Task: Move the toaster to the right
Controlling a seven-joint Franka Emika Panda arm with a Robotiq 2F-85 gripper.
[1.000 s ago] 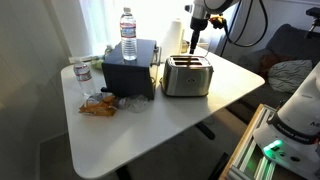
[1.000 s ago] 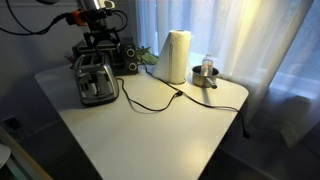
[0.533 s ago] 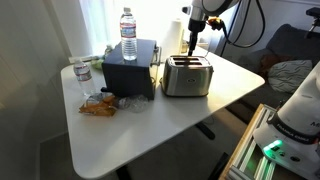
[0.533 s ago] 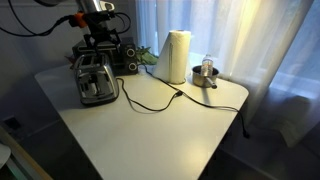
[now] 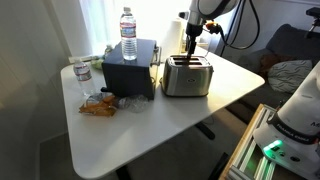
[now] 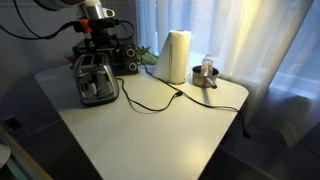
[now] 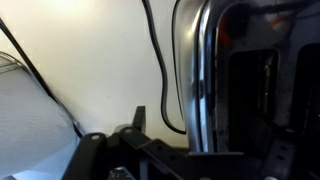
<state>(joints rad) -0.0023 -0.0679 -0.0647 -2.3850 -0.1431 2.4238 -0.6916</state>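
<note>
One finger is beside the outer side of the toaster and one is at its slot in the wrist view. My gripper should now close on the toaster's side (image 7: 204,118).
The silver two-slot toaster (image 5: 186,77) stands near the left edge of the white table in the exterior view from the other side (image 6: 95,80). Its black cord (image 6: 150,100) trails across the tabletop. My gripper (image 5: 193,46) hangs at the toaster's far top edge, seen from the other side too (image 6: 96,50). In the wrist view the toaster's shiny wall and dark slot (image 7: 240,80) fill the right side, very close. The gripper (image 7: 200,140) looks open, with the toaster's wall between its dark fingers. The cord (image 7: 160,70) runs beside it.
A larger black box (image 5: 130,72) stands right beside the toaster, with a water bottle (image 5: 128,35) on top. A white paper-towel roll (image 6: 177,55) and a small metal saucepan (image 6: 207,73) stand near the curtain. A small bottle (image 5: 82,78) and snack bag (image 5: 98,106) lie near the table's edge.
My gripper has shifted slightly sideways and lower over the toaster's far edge. The toaster has not moved.
</note>
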